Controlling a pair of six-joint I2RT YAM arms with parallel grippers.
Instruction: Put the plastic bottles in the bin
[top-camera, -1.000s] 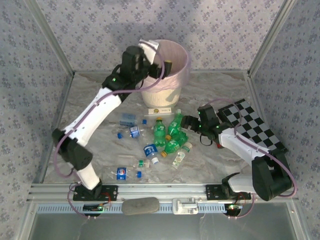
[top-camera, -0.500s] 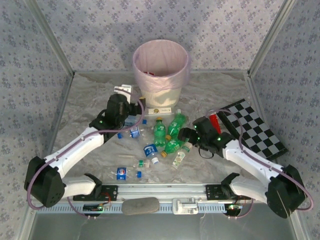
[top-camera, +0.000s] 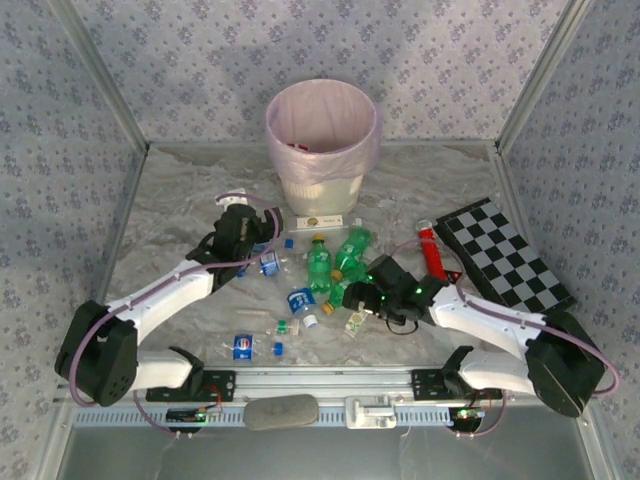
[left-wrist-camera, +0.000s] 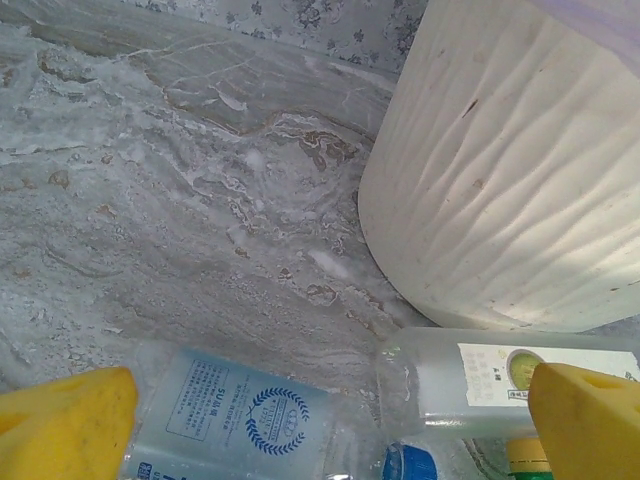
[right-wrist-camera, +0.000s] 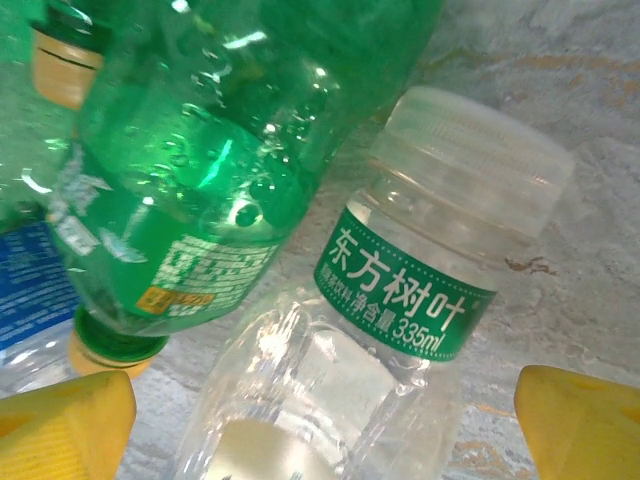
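My right gripper needs to go lower before it closes, because its fingers are still above the sides of the clear bottle between them and would miss it now.
The bin, cream with a pink liner, stands at the back of the table; its ribbed wall rises close ahead in the left wrist view. Plastic bottles lie in a loose pile in front of it: green ones, clear blue-labelled ones and an orange-red one. My left gripper is open and low over a clear bottle with blue print. My right gripper is open too, its yellow fingertips either side of a clear bottle with a green label, beside a green bottle.
A pale item with a white label lies against the bin's foot. Blue caps are on some of the clear bottles. A checkerboard lies at the right. Metal frame posts and patterned walls close in the sides and back.
My left arm has swung down from the bin's rim to above the clear bottles. My right gripper has moved left and nearer, over the clear green-labelled bottle, uncovering the orange-red bottle.
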